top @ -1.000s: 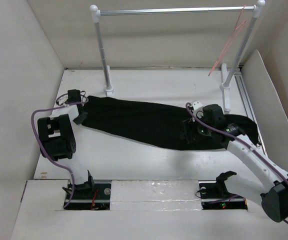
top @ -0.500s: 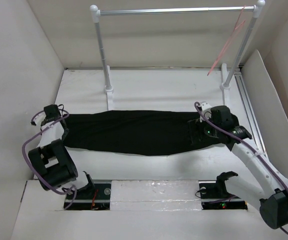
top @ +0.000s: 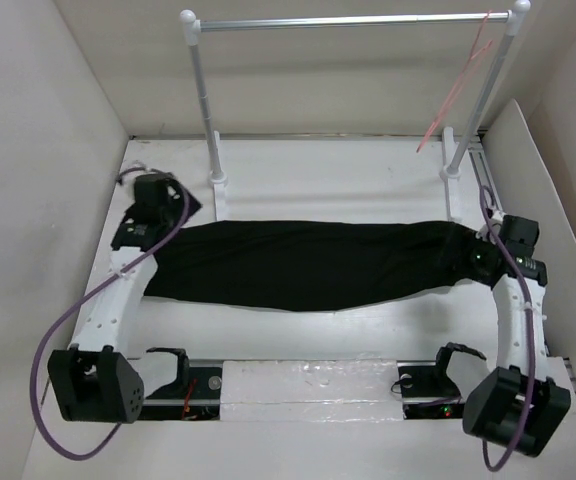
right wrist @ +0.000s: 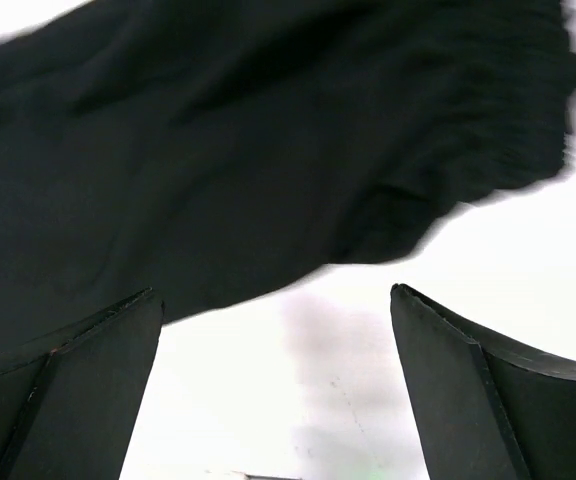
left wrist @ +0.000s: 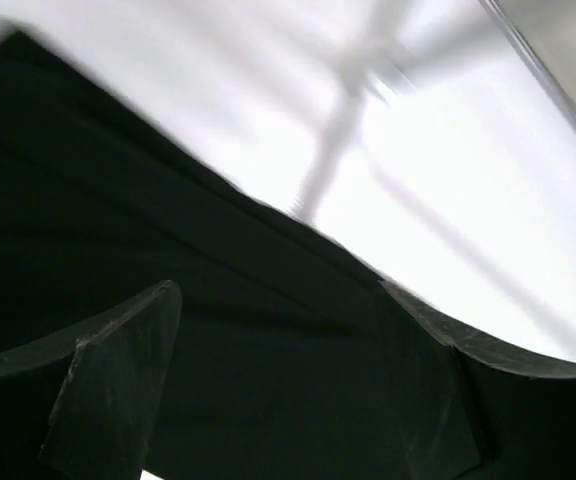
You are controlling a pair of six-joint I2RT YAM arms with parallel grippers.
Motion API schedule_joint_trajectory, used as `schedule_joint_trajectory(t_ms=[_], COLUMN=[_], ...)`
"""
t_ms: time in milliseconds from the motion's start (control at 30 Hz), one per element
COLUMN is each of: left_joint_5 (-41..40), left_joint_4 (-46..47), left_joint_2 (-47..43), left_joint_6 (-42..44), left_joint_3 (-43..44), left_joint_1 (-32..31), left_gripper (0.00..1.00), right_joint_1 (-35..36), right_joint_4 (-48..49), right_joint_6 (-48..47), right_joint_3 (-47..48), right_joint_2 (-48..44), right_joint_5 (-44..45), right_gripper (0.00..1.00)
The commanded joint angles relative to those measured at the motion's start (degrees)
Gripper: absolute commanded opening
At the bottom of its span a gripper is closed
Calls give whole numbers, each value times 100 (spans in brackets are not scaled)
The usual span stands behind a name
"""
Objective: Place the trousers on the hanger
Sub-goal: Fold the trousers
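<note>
The black trousers (top: 298, 262) need to be grabbed by their gathered waist end (top: 460, 268) next with my right gripper, so that it can fold them in half, waist to leg ends, for the hanger.
The black trousers (top: 298, 262) lie stretched flat across the table, running left to right. My left gripper (top: 163, 212) hovers at their left end. In the left wrist view this gripper (left wrist: 278, 290) is open, with the fabric (left wrist: 168, 220) lying under its spread fingers. My right gripper (top: 468, 262) stands at the trousers' right end. In the right wrist view it (right wrist: 275, 292) is open over bare table, the edge of the trousers (right wrist: 218, 150) just beyond its tips. The pinkish-red hanger (top: 460, 82) hangs from the right end of the rail.
A silver rail (top: 348, 20) on two white posts (top: 201, 100) spans the back of the table; its feet (top: 218, 183) stand just behind the trousers. White walls close in the left and back. A tilted white panel (top: 530, 180) stands at the right.
The trousers were pulled out straight and laid flat. Both grippers have opened and let go of them, and the right arm has swung outward to the garment's right end, while the left has moved inward and toward the back over its left end.
</note>
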Motion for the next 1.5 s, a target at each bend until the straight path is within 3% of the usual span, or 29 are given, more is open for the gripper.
schedule_joint_trajectory(t_ms=[0, 167, 300, 333, 467, 633, 667, 767, 800, 833, 967, 1167, 1300, 1467], left_joint_5=[369, 132, 0, 304, 465, 422, 422, 404, 421, 543, 667, 590, 352, 447], left_joint_4=[315, 412, 587, 849, 974, 1001, 1018, 1124, 1133, 1142, 1142, 1230, 1107, 1010], left_joint_2=[-20, 270, 437, 499, 508, 587, 604, 701, 736, 893, 1123, 1272, 1763, 2599], left_joint_6=[203, 300, 230, 221, 229, 309, 283, 221, 212, 177, 107, -95, -262, -701], left_joint_3=[-2, -239, -485, -755, -986, -1197, -1224, -1364, -1391, -1460, -1549, -1804, -1585, -944], left_joint_1=[-1076, -2910, -3748, -3751, -3751, -3751, -3751, -3611, -3558, -3401, -3346, -3688, -4470, -5674], left_gripper=[74, 73, 73, 73, 73, 73, 72, 72, 72, 72, 72, 71, 72, 72], right_joint_1=[-776, -1684, -1834, -1834, -1782, -1615, -1614, -1614, -1614, -1614, -1720, -1799, -1861, -1852], right_joint_4=[33, 762, 1859, 2602, 3381, 3137, 3224, 3400, 3461, 3436, 3331, 1814, 1090, 238], right_joint_6=[275, 495, 1064, 1258, 1471, 1479, 1575, 1751, 1769, 1752, 1595, 796, 390, -145], right_joint_3=[100, -322, -847, -1128, -1280, -1140, -1201, -1324, -1342, -1290, -1088, 106, 1003, 2425], right_joint_2=[148, 596, 965, 1331, 2035, 2416, 2390, 2398, 2442, 2625, 2680, 1093, 387, 447], right_joint_5=[-12, -38, -89, -413, -714, -66, 49, 111, 138, 138, 120, 1180, 1553, 1641], right_gripper=[100, 100, 100, 100, 100, 100, 97, 77, 63, 38, 8, 3, 5, 4])
